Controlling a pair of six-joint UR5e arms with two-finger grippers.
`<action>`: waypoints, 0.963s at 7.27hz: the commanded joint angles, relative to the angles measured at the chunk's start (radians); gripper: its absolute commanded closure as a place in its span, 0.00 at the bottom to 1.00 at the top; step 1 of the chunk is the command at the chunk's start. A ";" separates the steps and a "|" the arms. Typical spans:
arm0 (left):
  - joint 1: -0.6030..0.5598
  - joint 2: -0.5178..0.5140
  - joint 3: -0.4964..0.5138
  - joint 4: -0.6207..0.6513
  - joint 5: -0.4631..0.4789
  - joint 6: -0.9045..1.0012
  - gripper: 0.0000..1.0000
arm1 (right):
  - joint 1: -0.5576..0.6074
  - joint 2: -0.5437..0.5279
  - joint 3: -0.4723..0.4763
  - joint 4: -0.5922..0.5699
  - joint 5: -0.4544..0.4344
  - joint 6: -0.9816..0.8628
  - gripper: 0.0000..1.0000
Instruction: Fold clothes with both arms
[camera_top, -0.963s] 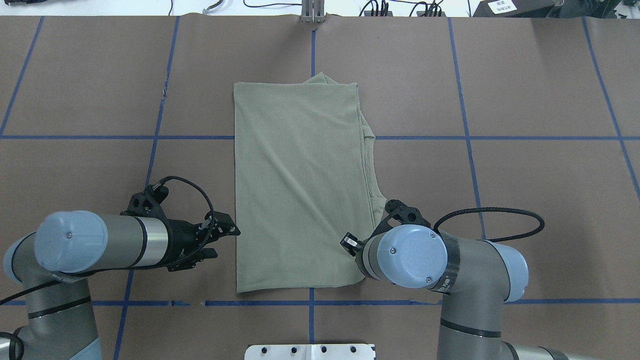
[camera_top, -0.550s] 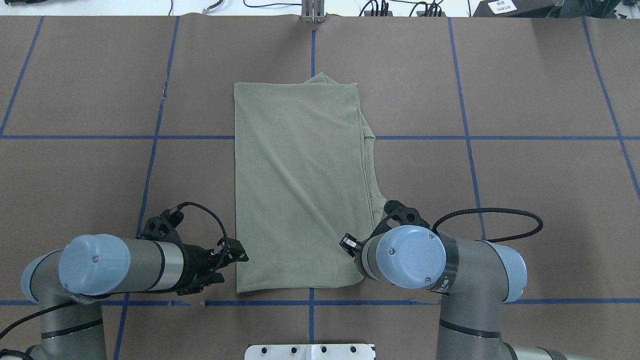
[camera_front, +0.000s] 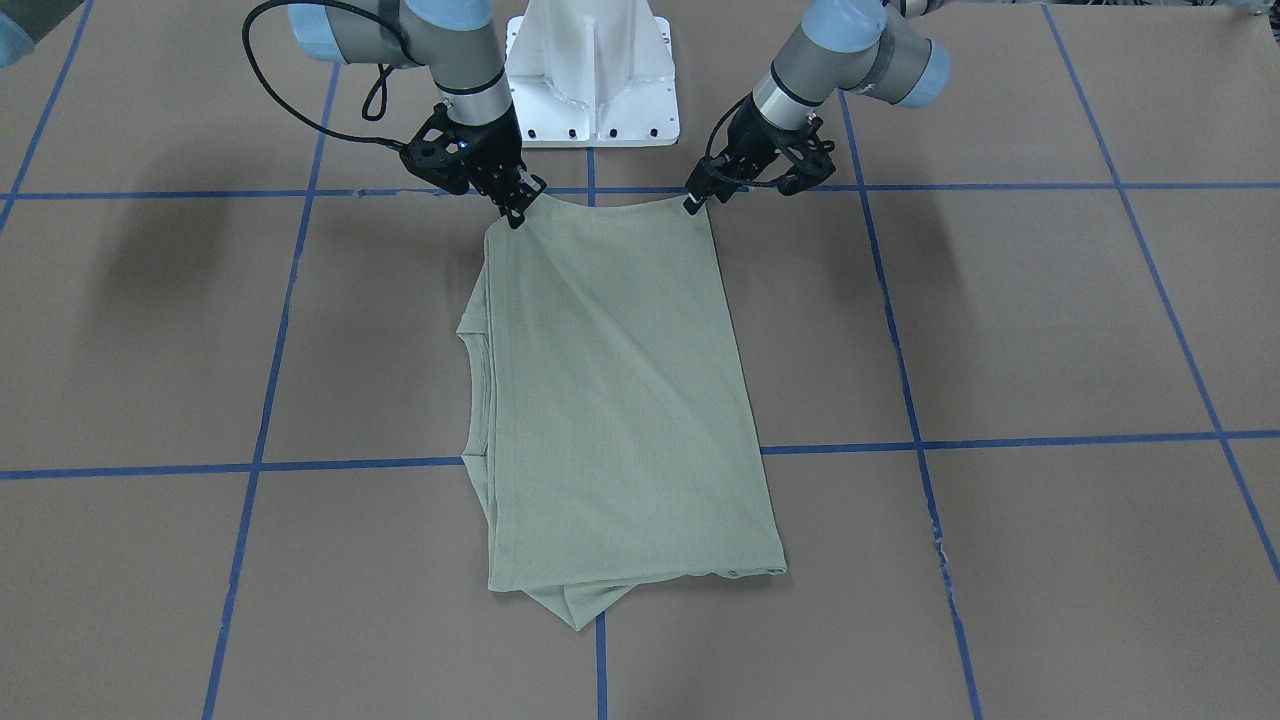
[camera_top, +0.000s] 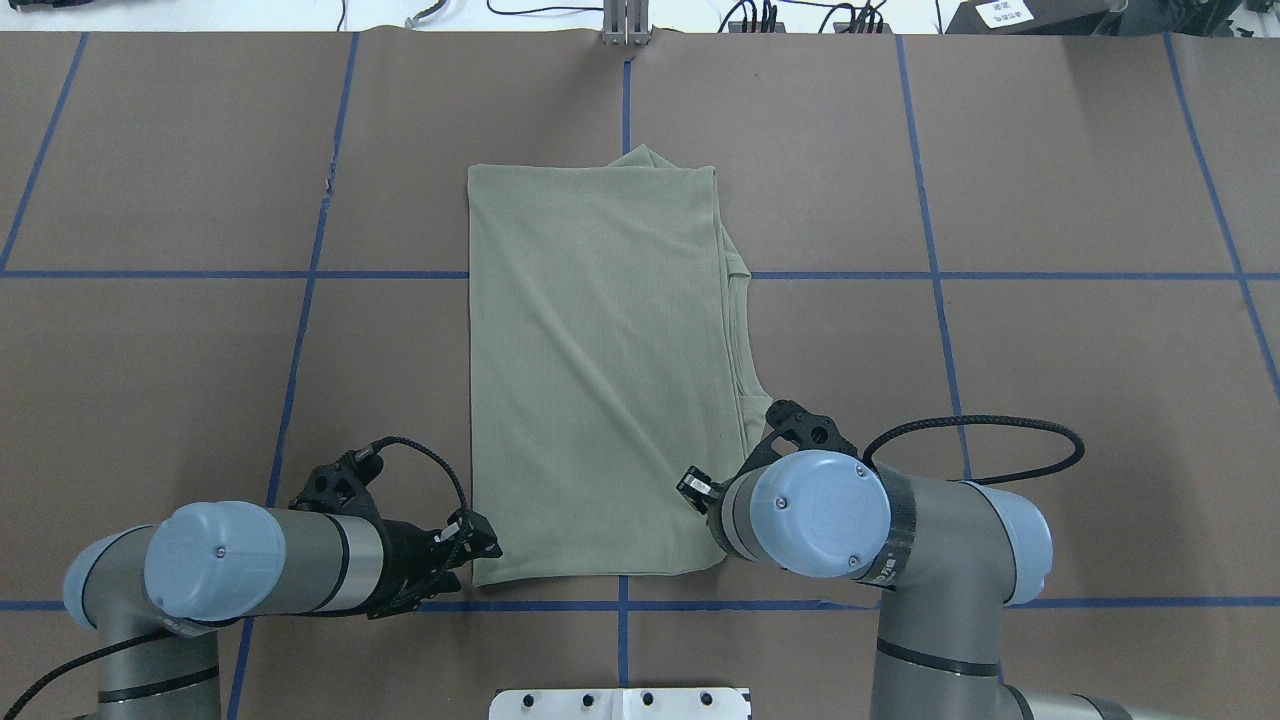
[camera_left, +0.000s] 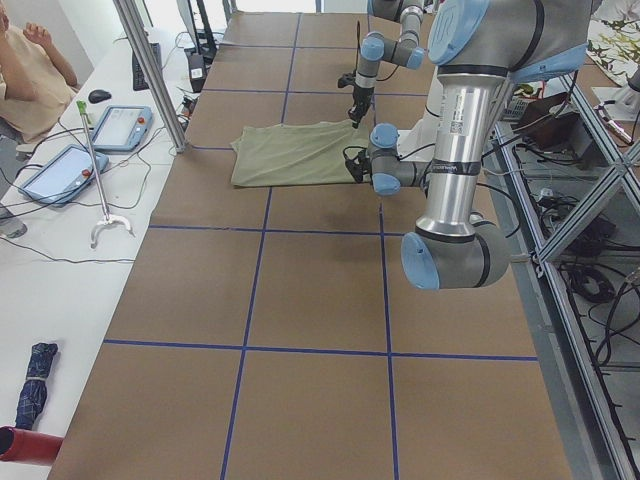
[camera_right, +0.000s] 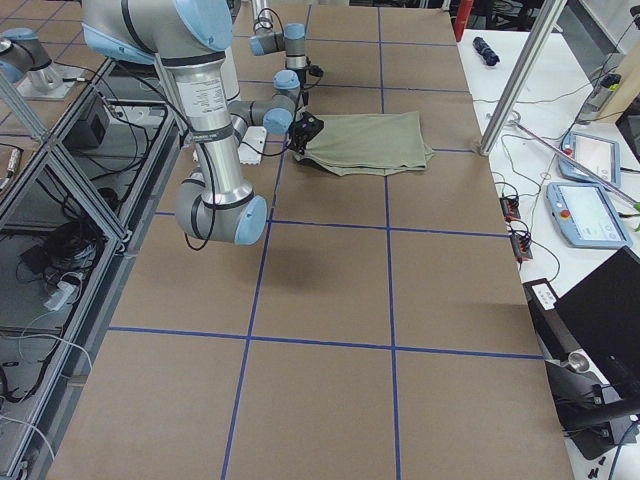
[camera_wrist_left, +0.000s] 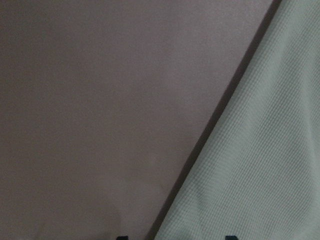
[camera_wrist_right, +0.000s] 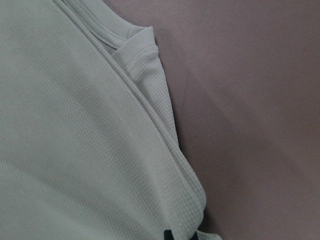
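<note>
The folded shirt is to be folded over onto its far end (camera_front: 636, 562), so the left gripper next needs to grab it by its near left corner.
The sage-green shirt (camera_top: 600, 370) lies folded into a long rectangle in the middle of the table, with its collar edge on my right side (camera_front: 475, 400). My left gripper (camera_top: 487, 548) is open at the shirt's near left corner (camera_front: 695, 203). In the left wrist view its fingertips (camera_wrist_left: 122, 237) straddle the shirt's edge (camera_wrist_left: 260, 165). My right gripper (camera_front: 518, 208) is at the near right corner, showing beside its wrist in the overhead view. In the right wrist view its tips (camera_wrist_right: 167, 234) stand close together on the layered shirt edge (camera_wrist_right: 150, 125).
The white pedestal base (camera_front: 592, 70) stands just behind the shirt's near edge. Blue tape lines (camera_top: 930, 275) cross the brown table cover. A metal post (camera_top: 625, 25) stands at the far edge. An operator (camera_left: 25, 75) and tablets (camera_left: 120, 125) are beyond the table's far side.
My left arm has swung toward the robot's base and brought its gripper to the shirt's near left corner. The right arm and the shirt have not moved.
</note>
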 joint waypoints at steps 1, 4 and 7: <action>0.003 0.001 0.002 0.000 0.001 0.000 0.45 | 0.000 0.000 0.001 0.000 0.000 0.000 1.00; 0.003 -0.001 0.002 0.000 -0.001 0.000 0.52 | 0.000 0.004 0.001 0.000 0.000 0.000 1.00; 0.003 -0.001 0.002 0.000 -0.001 0.000 0.70 | 0.000 0.004 0.007 0.000 0.000 0.000 1.00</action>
